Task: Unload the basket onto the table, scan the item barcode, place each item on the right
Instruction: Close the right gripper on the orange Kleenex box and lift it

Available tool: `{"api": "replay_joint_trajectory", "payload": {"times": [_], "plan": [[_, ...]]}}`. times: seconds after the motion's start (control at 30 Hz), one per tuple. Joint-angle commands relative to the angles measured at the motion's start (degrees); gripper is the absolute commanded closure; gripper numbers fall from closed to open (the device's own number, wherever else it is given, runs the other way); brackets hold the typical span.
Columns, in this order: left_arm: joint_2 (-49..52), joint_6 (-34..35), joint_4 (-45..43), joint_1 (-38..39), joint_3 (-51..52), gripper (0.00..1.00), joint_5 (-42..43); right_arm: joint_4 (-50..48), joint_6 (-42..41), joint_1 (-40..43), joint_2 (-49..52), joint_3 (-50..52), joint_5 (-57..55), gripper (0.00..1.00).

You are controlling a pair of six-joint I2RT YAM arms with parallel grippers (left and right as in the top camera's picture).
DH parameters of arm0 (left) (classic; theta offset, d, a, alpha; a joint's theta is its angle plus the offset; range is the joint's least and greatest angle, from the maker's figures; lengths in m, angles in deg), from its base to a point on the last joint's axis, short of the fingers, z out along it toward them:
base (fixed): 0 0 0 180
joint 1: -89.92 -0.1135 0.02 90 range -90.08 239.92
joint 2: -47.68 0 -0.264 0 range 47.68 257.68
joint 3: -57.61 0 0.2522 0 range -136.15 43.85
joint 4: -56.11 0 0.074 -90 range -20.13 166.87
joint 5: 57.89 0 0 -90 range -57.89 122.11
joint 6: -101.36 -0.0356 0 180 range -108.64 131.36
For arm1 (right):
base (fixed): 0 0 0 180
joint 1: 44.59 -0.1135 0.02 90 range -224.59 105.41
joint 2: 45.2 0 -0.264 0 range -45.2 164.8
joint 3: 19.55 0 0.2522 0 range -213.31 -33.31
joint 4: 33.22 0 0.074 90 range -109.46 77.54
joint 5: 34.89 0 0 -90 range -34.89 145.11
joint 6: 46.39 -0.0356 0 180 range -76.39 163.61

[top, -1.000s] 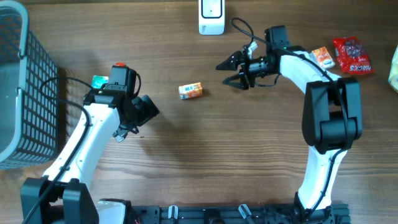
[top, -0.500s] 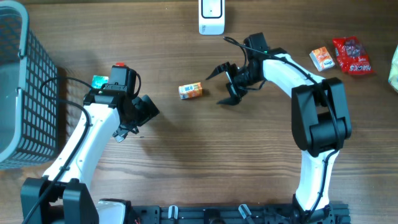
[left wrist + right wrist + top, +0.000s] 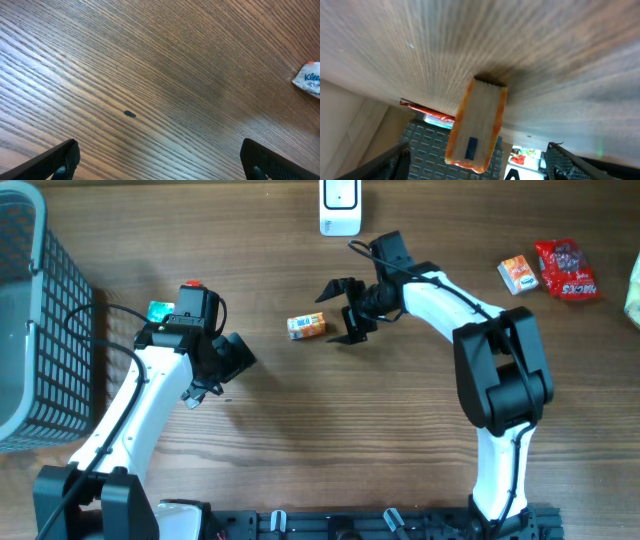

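The packet's sides need to stay exposed for barcode scanning. My right gripper should next grab the packet by its nearest end, with my fingers across its long edges.
The item (image 3: 306, 326) is a small orange and white packet lying flat on the wood table, left of centre. My right gripper (image 3: 335, 312) stands open just right of it, one finger on each side of the packet's right end, not touching. In the right wrist view the item (image 3: 481, 112) fills the gap ahead of the open right gripper (image 3: 479, 150). A white scanner (image 3: 340, 206) stands at the table's far edge. My left gripper (image 3: 234, 358) is open over bare wood, well left of the item; the left wrist view shows the left gripper (image 3: 160, 156) empty.
A dark mesh basket (image 3: 40, 290) stands at the left edge. An orange packet (image 3: 517, 273), a red packet (image 3: 565, 269) and a pale bag (image 3: 633, 288) lie at the far right. A tissue pack (image 3: 309, 80) shows in the left wrist view.
My right gripper has swung left across the table to the item and opened wider. The left arm has not moved.
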Motion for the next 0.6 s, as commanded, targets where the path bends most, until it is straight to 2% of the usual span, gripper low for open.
{"api": "replay_joint_trajectory", "payload": {"times": [0.0, 0.27, 0.57], "plan": [[-0.7, -0.07, -0.5, -0.31, 0.46, 0.0, -0.76, -0.26, -4.68, -1.05, -1.9, -0.09, -0.72, 0.14], [-0.7, -0.07, -0.33, -0.31, 0.44, 0.0, -0.76, -0.31, -5.14, -1.18, -1.88, -0.09, -3.48, 0.13], [-0.7, -0.07, -0.35, -0.31, 0.46, 0.0, -0.76, -2.58, -6.4, -1.46, -1.77, -0.09, -6.93, 0.21]]}}
